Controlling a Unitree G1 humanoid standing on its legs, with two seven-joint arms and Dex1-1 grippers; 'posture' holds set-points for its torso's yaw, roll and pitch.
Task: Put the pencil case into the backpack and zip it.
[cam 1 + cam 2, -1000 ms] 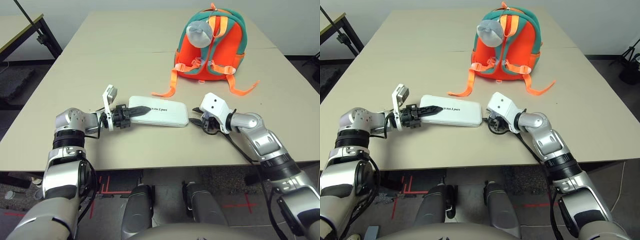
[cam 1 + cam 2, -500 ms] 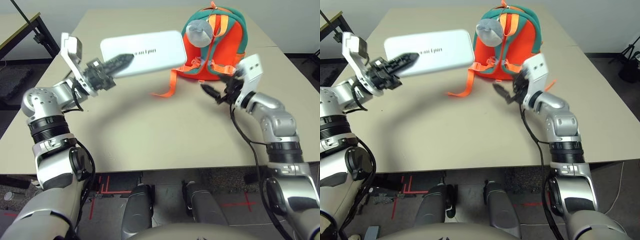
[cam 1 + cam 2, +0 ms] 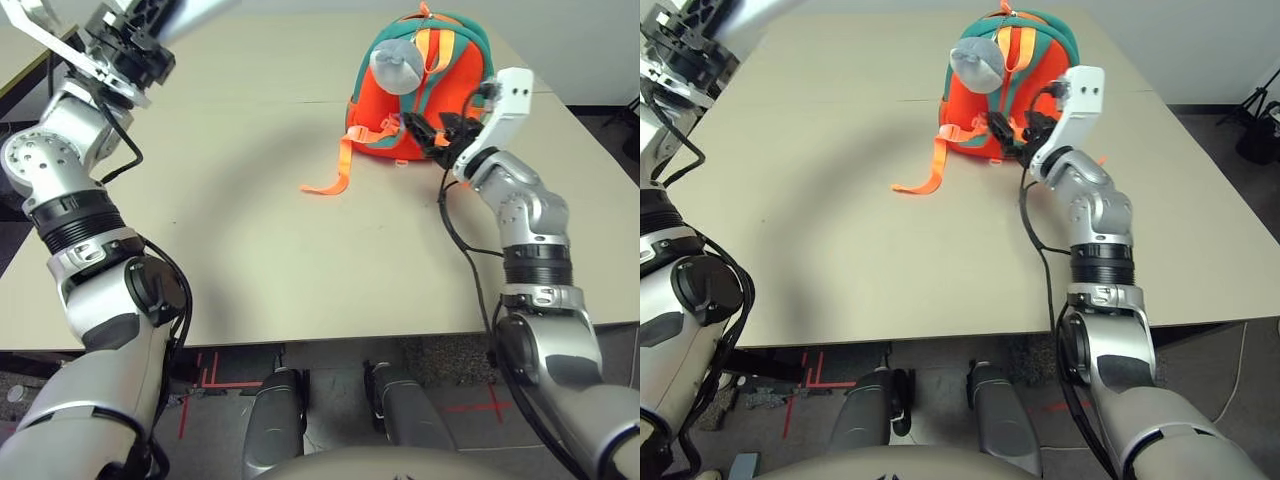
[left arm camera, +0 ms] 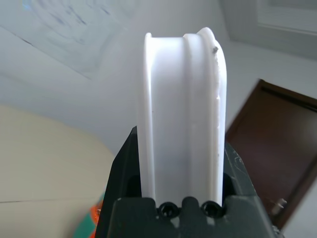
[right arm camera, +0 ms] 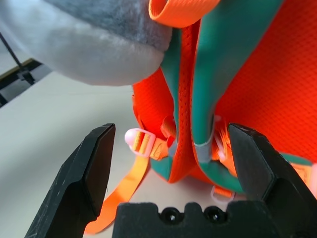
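The fingers of the robot's right gripper stop short of the teal straps and would miss if they closed now, so the gripper should move toward the straps first and then close on them.
The white pencil case [image 3: 195, 10] hangs high over the table's far left corner, running out past the picture's top edge. My left gripper [image 3: 160, 25] is shut on it. In the left wrist view the pencil case [image 4: 181, 124] stands edge-on between the black fingers [image 4: 124, 168]. The orange backpack [image 3: 440, 100] with teal trim stands upright at the back right of the table, a grey plush charm [image 3: 395, 68] hanging on its front. My right gripper [image 3: 430, 128] is open right in front of its lower straps, the backpack [image 5: 247, 74] close ahead between the spread fingers [image 5: 89, 183].
A loose orange strap [image 3: 335, 175] trails from the backpack onto the beige table [image 3: 280, 250]. A second table [image 3: 20, 85] with a dark frame stands to the far left. A dark stand [image 3: 1260, 130] is on the floor at the right.
My left arm has lifted the pencil case off the table, up and to the left. My right gripper has risen from the table to the backpack's front.
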